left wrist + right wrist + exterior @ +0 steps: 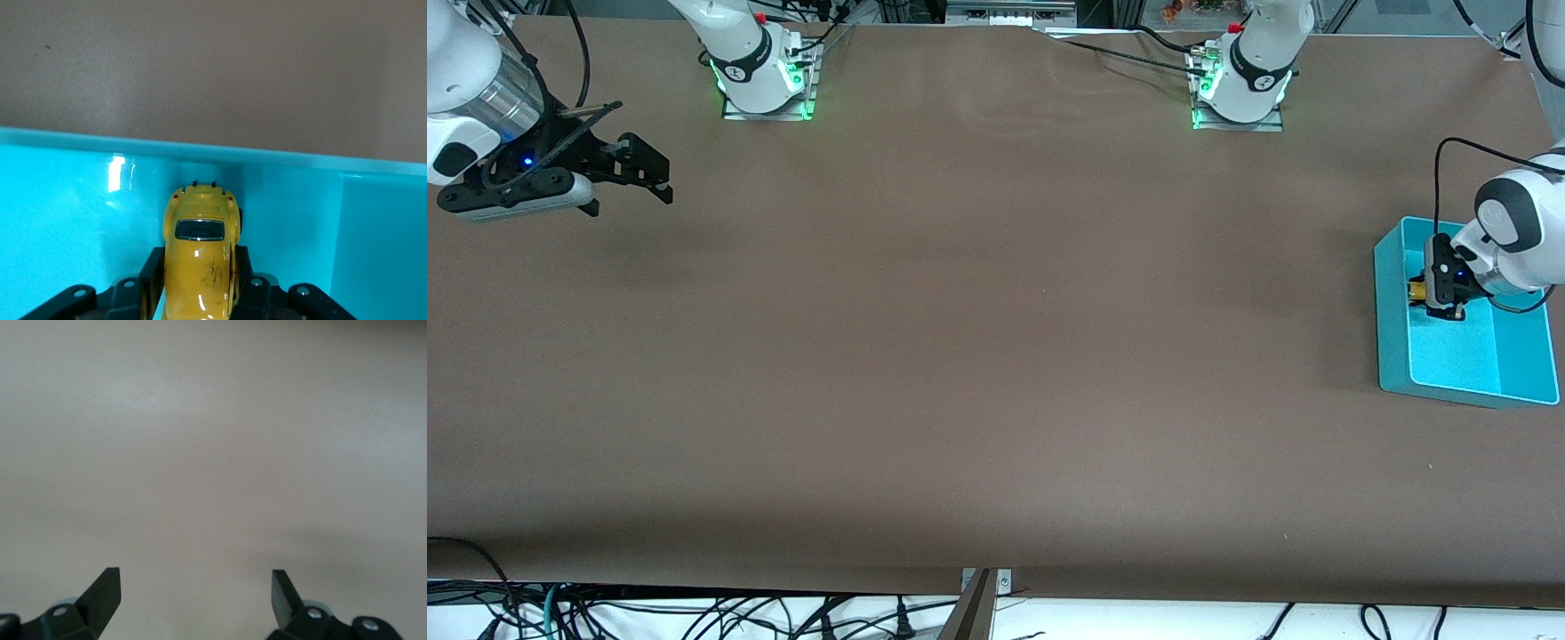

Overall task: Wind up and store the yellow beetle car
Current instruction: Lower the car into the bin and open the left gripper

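My left gripper can release the yellow beetle car now: it sits low in the teal tray, below the tray's rim, and would stay there.
The yellow beetle car [1416,291] is held between the fingers of my left gripper [1439,297], inside the teal tray [1392,329] at the left arm's end of the table. In the left wrist view the car [200,247] points at the tray's wall [67,173], with the black fingers [152,273] pressed on both its sides; the left gripper [199,273] is shut on it. I cannot tell whether the car touches the tray floor. My right gripper [645,173] hangs open and empty over bare table at the right arm's end, and it also shows in the right wrist view [195,583].
The brown table [996,311] stretches between the two arms. The two arm bases [765,76] [1240,84] stand along its edge farthest from the front camera. Cables hang below the edge nearest that camera.
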Motion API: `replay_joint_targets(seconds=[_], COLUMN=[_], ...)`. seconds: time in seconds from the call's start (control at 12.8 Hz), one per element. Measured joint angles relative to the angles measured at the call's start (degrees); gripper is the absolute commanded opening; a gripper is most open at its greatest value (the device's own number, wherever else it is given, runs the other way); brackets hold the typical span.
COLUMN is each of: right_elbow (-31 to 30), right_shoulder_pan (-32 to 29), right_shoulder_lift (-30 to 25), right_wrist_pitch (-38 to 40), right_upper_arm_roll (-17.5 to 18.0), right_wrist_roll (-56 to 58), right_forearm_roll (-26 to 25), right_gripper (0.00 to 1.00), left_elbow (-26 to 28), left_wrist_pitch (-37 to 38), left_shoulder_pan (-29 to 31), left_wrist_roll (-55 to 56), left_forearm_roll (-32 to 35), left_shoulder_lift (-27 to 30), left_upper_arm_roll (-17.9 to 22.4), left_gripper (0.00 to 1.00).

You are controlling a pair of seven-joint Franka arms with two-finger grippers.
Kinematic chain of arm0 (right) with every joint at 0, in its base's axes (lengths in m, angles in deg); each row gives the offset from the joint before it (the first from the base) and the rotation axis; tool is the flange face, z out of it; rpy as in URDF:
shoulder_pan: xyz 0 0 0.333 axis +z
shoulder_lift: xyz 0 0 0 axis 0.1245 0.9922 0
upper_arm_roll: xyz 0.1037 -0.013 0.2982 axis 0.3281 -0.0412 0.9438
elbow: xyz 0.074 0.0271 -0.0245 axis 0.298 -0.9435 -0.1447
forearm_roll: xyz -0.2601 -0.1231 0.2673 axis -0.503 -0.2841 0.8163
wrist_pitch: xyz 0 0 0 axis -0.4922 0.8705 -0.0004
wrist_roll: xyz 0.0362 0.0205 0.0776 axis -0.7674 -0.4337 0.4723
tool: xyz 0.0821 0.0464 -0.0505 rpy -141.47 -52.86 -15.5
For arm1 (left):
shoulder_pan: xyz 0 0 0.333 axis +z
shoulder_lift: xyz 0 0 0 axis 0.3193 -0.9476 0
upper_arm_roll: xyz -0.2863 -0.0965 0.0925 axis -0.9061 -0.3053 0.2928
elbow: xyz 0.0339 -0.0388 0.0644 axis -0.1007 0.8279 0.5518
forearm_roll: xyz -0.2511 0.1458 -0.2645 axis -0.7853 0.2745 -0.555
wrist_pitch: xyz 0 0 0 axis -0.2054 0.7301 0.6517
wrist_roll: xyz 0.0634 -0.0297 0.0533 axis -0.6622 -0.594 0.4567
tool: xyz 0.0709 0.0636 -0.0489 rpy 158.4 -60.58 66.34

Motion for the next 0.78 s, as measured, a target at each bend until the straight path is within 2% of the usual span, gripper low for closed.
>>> replay_joint_targets(seconds=[0.08, 0.23, 0.47, 0.78], right_elbow=[0.15, 0.35, 0.52, 1.06], right_shoulder_pan=[0.0, 0.0, 0.0, 0.09], right_shoulder_lift=[0.0, -0.01, 0.0, 0.0], right_wrist_pitch=[0.0, 0.0, 0.0, 0.0], right_upper_arm_roll=[0.0, 0.02, 0.02, 0.12], right_wrist_roll=[0.0, 0.0, 0.0, 0.02], right_forearm_roll=[0.0, 0.0, -0.01, -0.01], right_gripper=[1.0, 1.0, 1.0, 1.0], left_elbow=[-0.02, -0.09, -1.68, -9.82], left_wrist_pitch=[-0.01, -0.01, 0.97, 11.43], left_shoulder_pan=[0.02, 0.02, 0.01, -0.03], left_wrist_roll=[0.0, -0.02, -0.07, 0.88], left_forearm_roll=[0.0, 0.0, 0.0, -0.21], left_shoulder_lift=[-0.02, -0.02, 0.0, 1.67], left_upper_arm_roll=[0.0, -0.01, -0.39, -1.27], left_gripper=[0.44, 1.0, 1.0, 1.0])
